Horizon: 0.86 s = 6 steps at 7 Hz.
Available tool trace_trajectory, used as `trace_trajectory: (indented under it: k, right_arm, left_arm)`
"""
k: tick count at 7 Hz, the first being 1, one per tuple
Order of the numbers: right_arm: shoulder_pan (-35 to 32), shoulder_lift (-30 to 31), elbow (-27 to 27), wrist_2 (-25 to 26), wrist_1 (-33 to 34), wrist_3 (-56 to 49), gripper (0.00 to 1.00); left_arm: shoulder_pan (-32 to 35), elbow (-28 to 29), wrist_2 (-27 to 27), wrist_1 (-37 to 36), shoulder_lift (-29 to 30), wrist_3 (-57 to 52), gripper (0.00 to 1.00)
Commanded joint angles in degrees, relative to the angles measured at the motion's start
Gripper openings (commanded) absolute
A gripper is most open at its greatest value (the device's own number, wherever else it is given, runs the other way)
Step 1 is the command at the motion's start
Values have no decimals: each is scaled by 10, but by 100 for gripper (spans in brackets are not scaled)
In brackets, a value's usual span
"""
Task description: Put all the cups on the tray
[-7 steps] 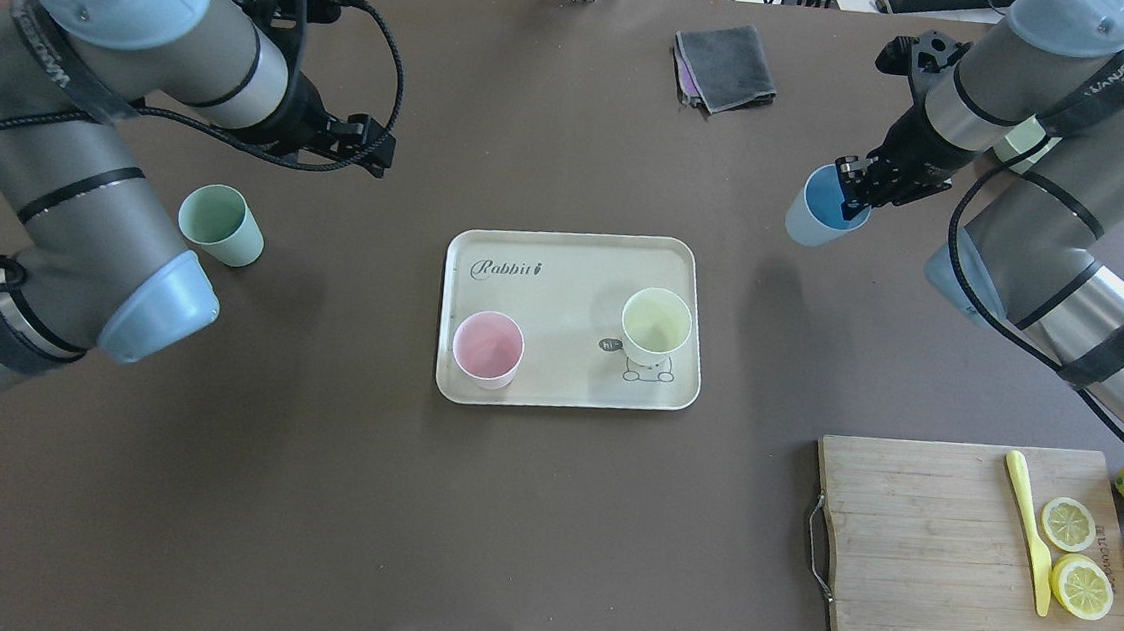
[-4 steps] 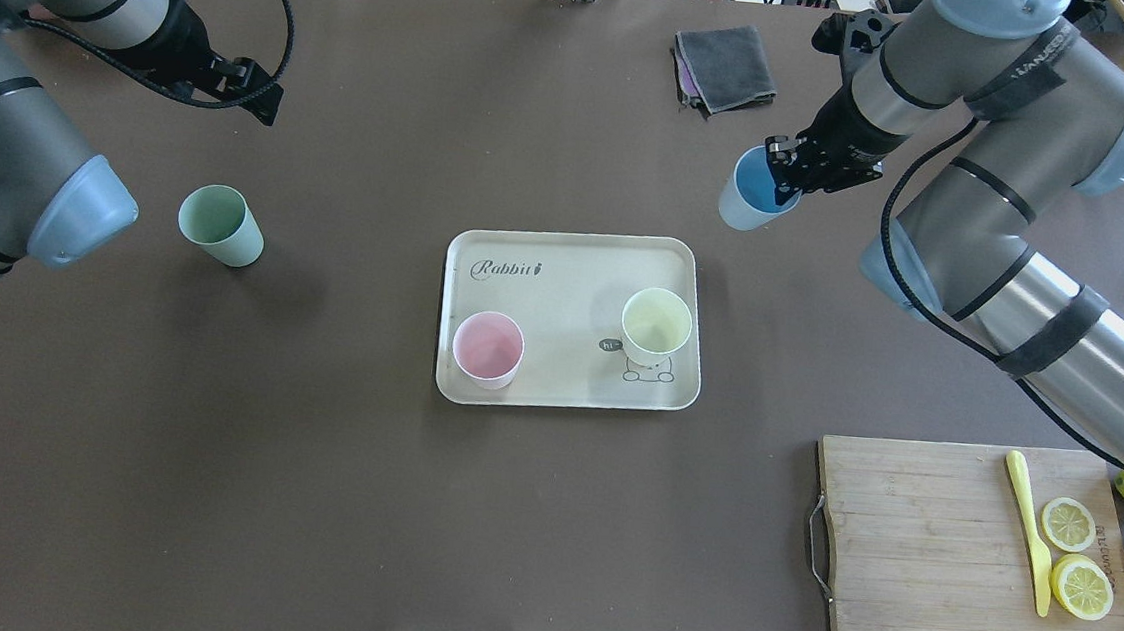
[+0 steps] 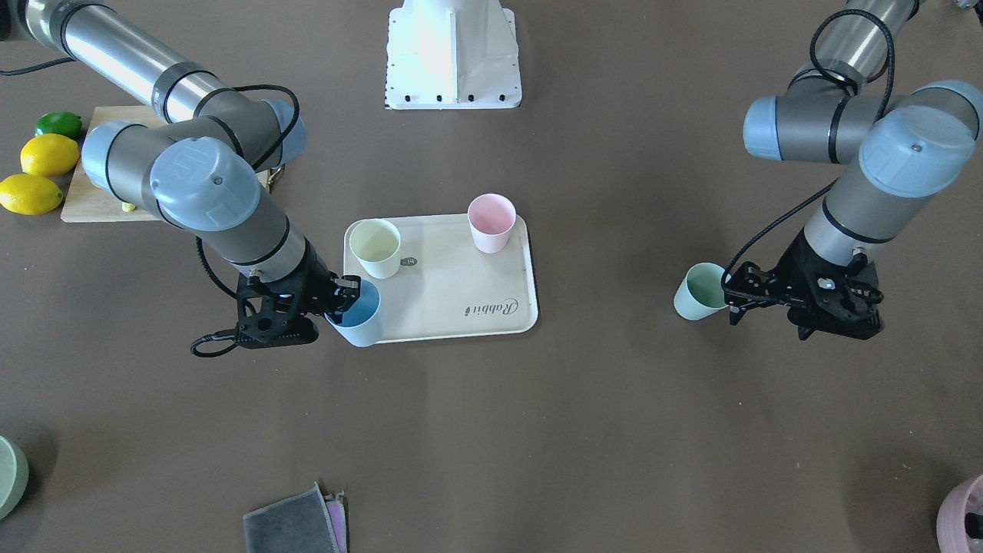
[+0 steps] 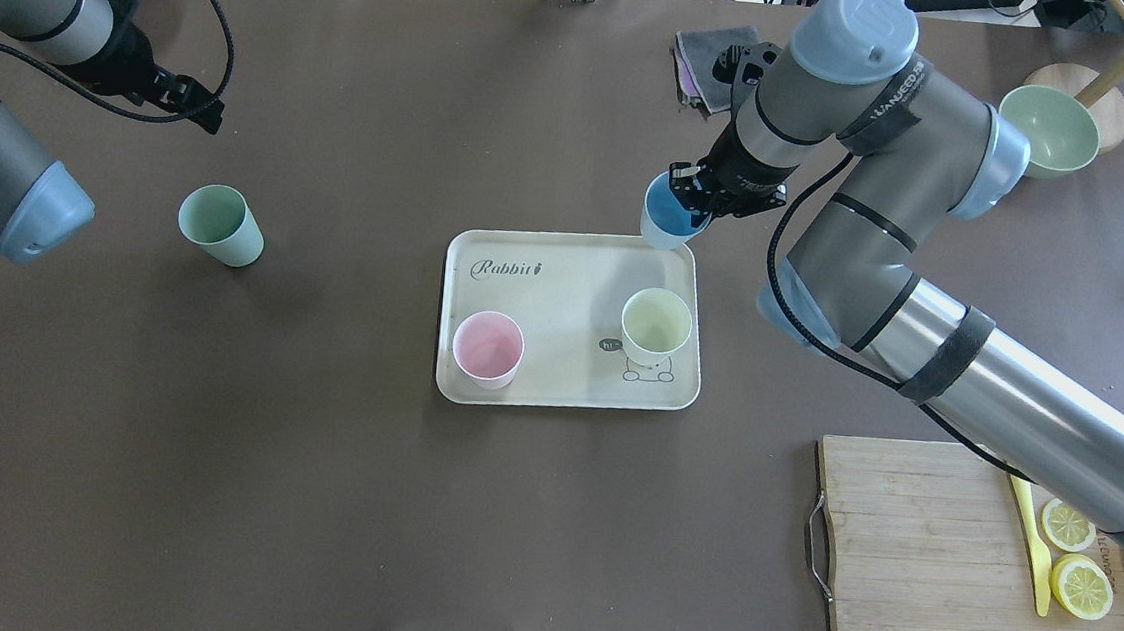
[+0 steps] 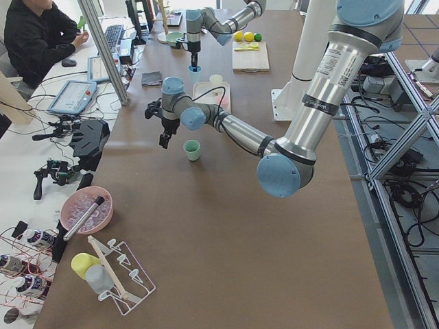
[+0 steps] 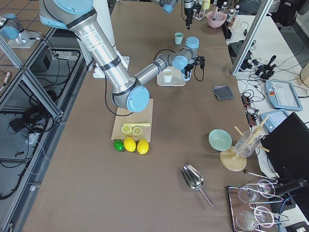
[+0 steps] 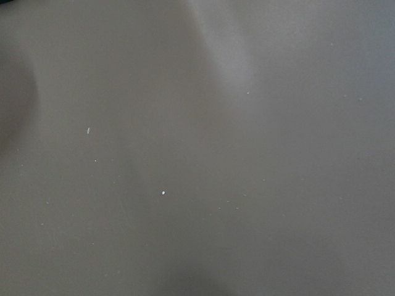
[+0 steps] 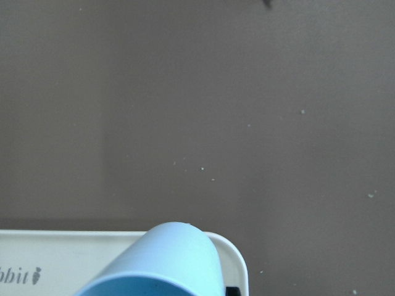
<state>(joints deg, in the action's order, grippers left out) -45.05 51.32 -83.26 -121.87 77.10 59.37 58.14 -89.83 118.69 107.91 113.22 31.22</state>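
My left gripper is going to pick up the mint green cup by its rim (image 3: 707, 268) next, to put it upright on the cream tray (image 3: 451, 281).
The cream tray (image 4: 566, 266) lies mid-table with the pink cup (image 4: 487, 348) and the pale yellow cup (image 4: 656, 326) upright on it. My right gripper (image 4: 700, 198) is shut on the rim of the light blue cup (image 4: 671, 224) and holds it tilted above the tray's far right corner; the right wrist view shows the cup (image 8: 166, 262) over that corner (image 8: 231, 250). The mint green cup (image 4: 220, 224) stands on the table left of the tray. My left gripper (image 4: 195, 104) is open and empty, raised beyond the mint cup (image 3: 697, 292). The left wrist view shows only bare table.
A wooden cutting board (image 4: 924, 555) with lemon slices and a yellow knife lies at the near right. A grey cloth (image 4: 695, 57) lies at the far side, partly behind my right arm. A pale green bowl (image 4: 1048, 131) stands far right. Lemons (image 3: 38, 173) lie by the board.
My right arm has carried the blue cup leftward to the tray's far right corner. My left arm has swung further left and back. The cups on the tray and the mint cup have not moved.
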Motion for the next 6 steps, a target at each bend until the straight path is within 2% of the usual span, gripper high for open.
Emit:
trace_trajectory:
  k: [1, 3, 5, 6]
  right_arm:
    - [35, -4, 2, 32, -1, 18, 0]
    - [62, -3, 13, 70, -5, 17, 0]
    - [66, -3, 14, 72, -6, 16, 0]
    - [66, -4, 14, 72, -6, 18, 80]
  left_arm:
    - [1, 6, 20, 20, -7, 0, 97]
    - [1, -5, 30, 20, -17, 4, 97]
    - [0, -22, 30, 21, -37, 6, 97]
    - [-1, -26, 30, 21, -45, 6, 97]
